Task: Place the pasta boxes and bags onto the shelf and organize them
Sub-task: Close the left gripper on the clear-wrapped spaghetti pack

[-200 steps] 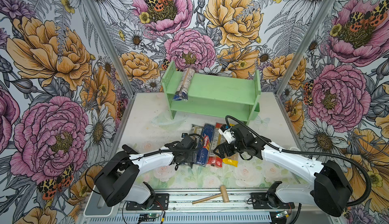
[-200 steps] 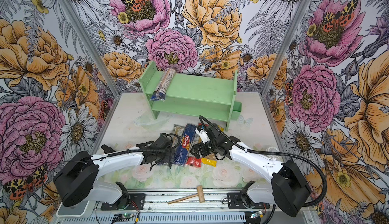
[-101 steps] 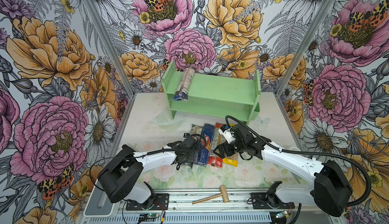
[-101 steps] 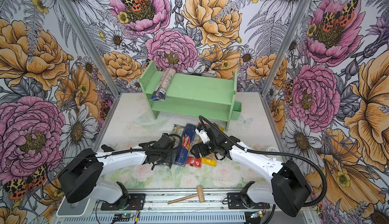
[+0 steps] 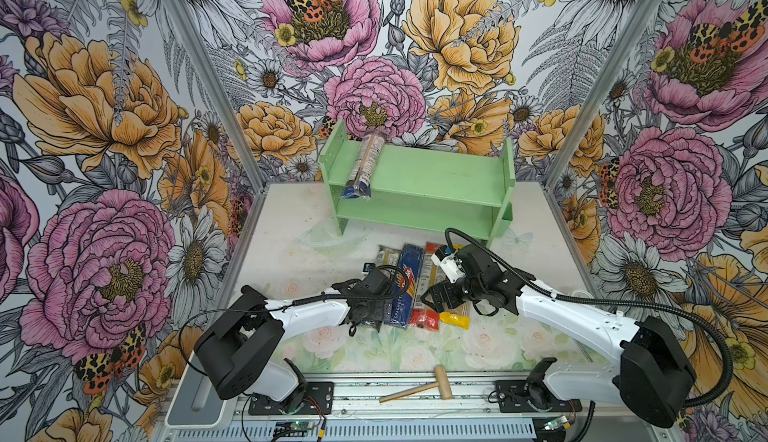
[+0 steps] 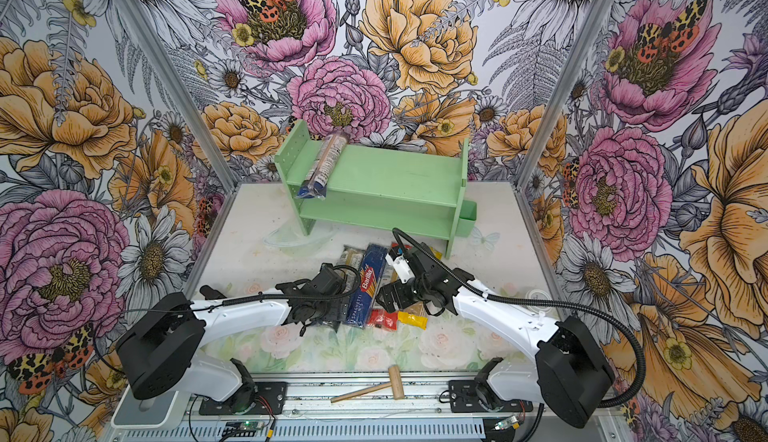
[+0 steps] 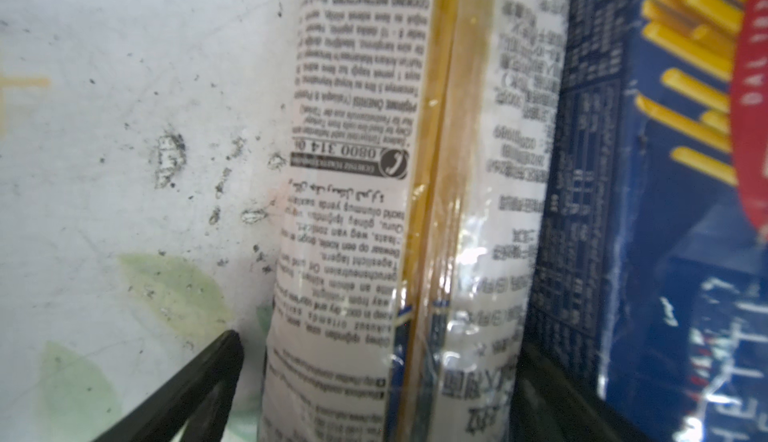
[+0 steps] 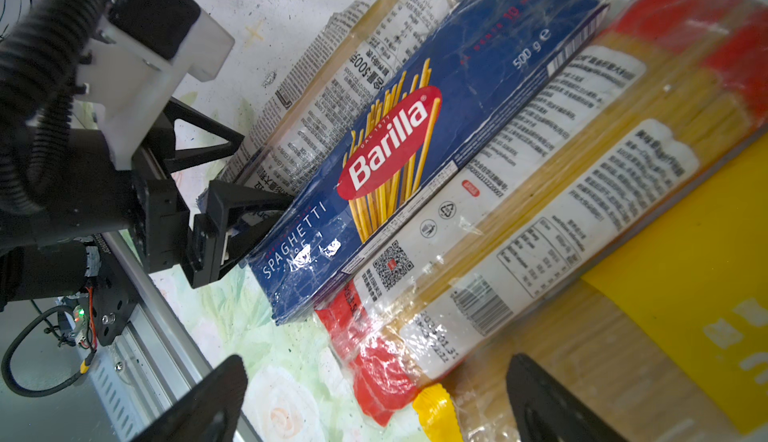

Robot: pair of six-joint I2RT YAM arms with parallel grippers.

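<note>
My left gripper closes on the bag now, since the clear bag (image 8: 264, 168) lies between my fingers, one down between the bag and the Barilla box (image 8: 407, 149).
The pasta boxes and bags lie side by side in front of the shelf (image 5: 432, 178). One clear blue-ended bag (image 5: 360, 161) rests on the shelf's top tier at its left end. My left gripper (image 7: 380, 344) is open and low, its fingers (image 7: 195, 382) straddling a clear bag printed with text (image 7: 353, 211), with a gap on one side. Beside that bag lies the dark blue Barilla box (image 8: 407, 149), then a red-ended bag (image 8: 498, 211) and a yellow bag (image 8: 685, 274). My right gripper (image 8: 378, 361) hangs open above the near ends of the red-ended and yellow bags.
A small wooden mallet (image 5: 419, 388) lies on the front rail. A mint bin (image 6: 467, 220) hangs on the shelf's right panel. A crumpled clear film (image 5: 328, 236) lies by the shelf's left foot. A white round lid (image 6: 538, 294) sits at the right edge.
The left arm's shoulder and elbow have shifted a little to the right while its gripper stays over the printed bag. The right arm has not moved.
</note>
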